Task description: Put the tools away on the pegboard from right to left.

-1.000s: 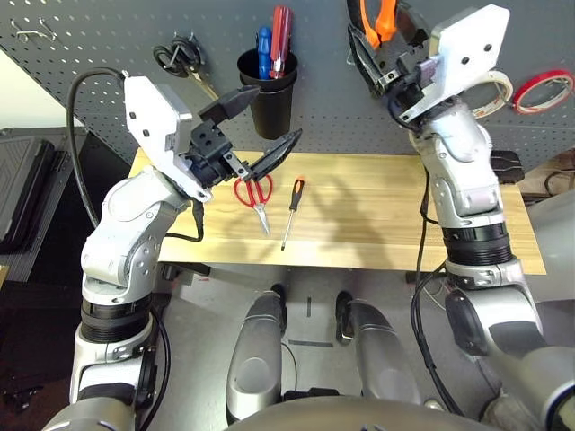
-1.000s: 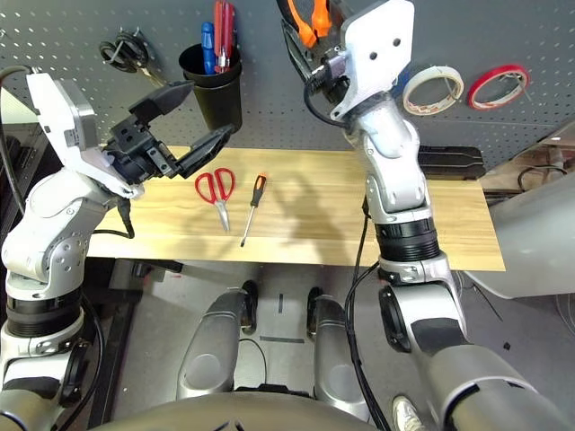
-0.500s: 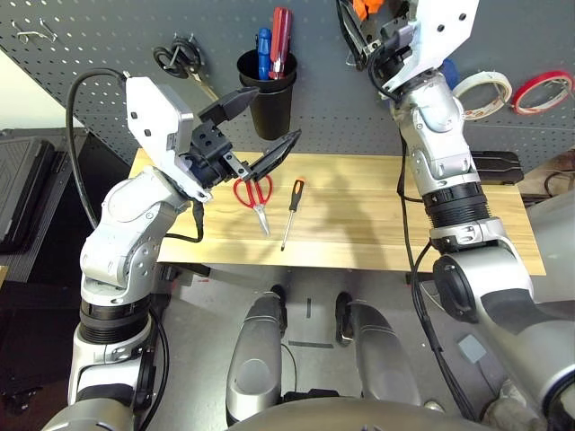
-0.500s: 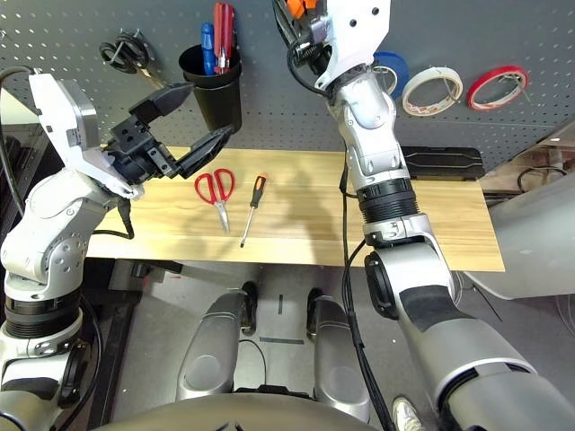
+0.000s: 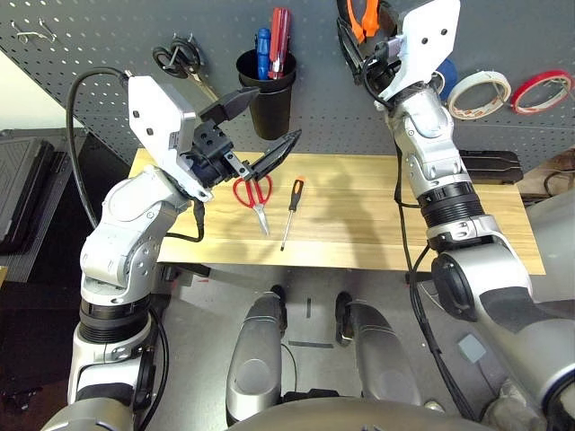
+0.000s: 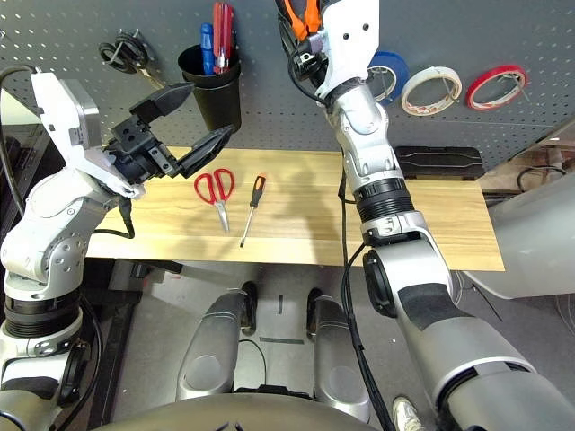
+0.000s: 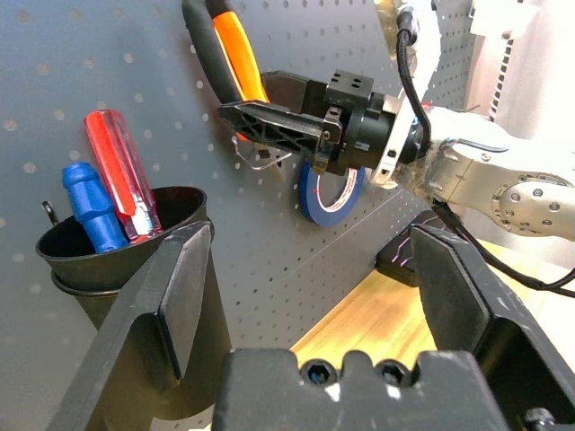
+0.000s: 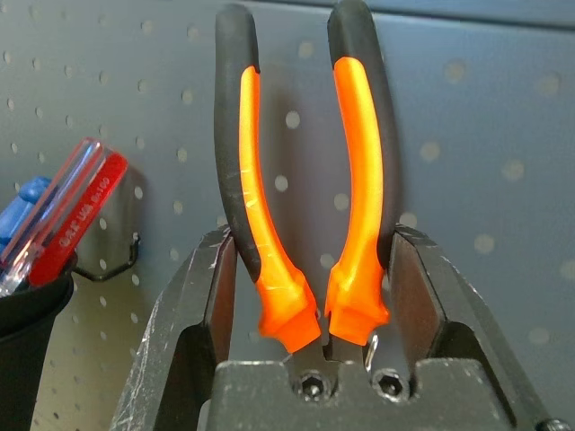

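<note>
I need to open my right gripper, because the wire hook [image 8: 371, 350] shows between the lower ends of the orange handles and the pliers would hang.
My right gripper [image 8: 313, 239] is shut on the orange-and-black pliers [image 8: 359, 180], holding them handles-up against the dark grey pegboard [image 5: 90, 36], just right of the black cup [image 5: 269, 94]. My left gripper [image 5: 277, 112] hangs open and empty over the table's left part, in front of the cup. Red-handled scissors [image 5: 254, 193] and a black-and-orange screwdriver [image 5: 292, 208] lie side by side on the wooden table [image 5: 359, 224]. The whitish tape roll [image 5: 479, 90] hangs on the pegboard to the right.
A blue tape roll [image 5: 442, 74] and a red tape roll [image 5: 542, 90] hang beside the whitish one. Black-handled scissors [image 5: 175, 58] hang at the left. The cup holds a blue and a red screwdriver [image 5: 273, 40]. A flat black case [image 5: 490, 166] lies at the table's back right.
My right arm has swung left and up toward the pegboard with the pliers, then dipped slightly, uncovering the blue tape roll. The left arm and the tools on the table have not moved.
</note>
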Robot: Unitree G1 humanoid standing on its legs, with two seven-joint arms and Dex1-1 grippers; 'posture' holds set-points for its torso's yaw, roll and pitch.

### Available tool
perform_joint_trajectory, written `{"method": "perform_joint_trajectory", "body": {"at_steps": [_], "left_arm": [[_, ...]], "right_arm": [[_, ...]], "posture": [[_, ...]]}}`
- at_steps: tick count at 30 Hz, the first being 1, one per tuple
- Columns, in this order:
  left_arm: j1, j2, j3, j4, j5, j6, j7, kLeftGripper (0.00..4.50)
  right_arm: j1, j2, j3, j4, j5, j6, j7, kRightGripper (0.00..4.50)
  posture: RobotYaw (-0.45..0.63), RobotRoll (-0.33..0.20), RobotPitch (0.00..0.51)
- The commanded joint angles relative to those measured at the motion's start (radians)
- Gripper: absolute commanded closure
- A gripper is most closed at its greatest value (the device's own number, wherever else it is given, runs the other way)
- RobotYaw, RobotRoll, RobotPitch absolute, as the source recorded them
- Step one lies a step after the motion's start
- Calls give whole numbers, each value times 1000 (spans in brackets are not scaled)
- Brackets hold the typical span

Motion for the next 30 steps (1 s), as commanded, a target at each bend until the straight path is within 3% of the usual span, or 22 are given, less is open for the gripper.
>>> {"method": "perform_joint_trajectory", "body": {"at_steps": [1,2,8,17,25,30], "left_arm": [[-2,11,-19,-21,12,3,1,0],[-2,10,-19,-21,13,3,1,0],[1,10,-21,-20,19,2,1,0],[-4,9,-22,-7,29,-9,-6,0],[7,13,-17,-1,38,-18,-10,0],[17,17,-23,19,61,-34,-8,0]], "right_arm": [[-14,7,-25,23,10,1,-6,1819],[-12,8,-25,25,7,-2,-9,1819],[15,7,-16,6,-13,-116,-3,28],[77,-29,-14,-72,-24,-238,32,28],[259,-117,3,-285,-14,-245,133,28],[453,-185,7,-434,27,-99,208,28]], "posture": [[229,0,250],[229,0,250],[229,0,250],[226,0,244],[231,0,242],[228,0,242]]}}
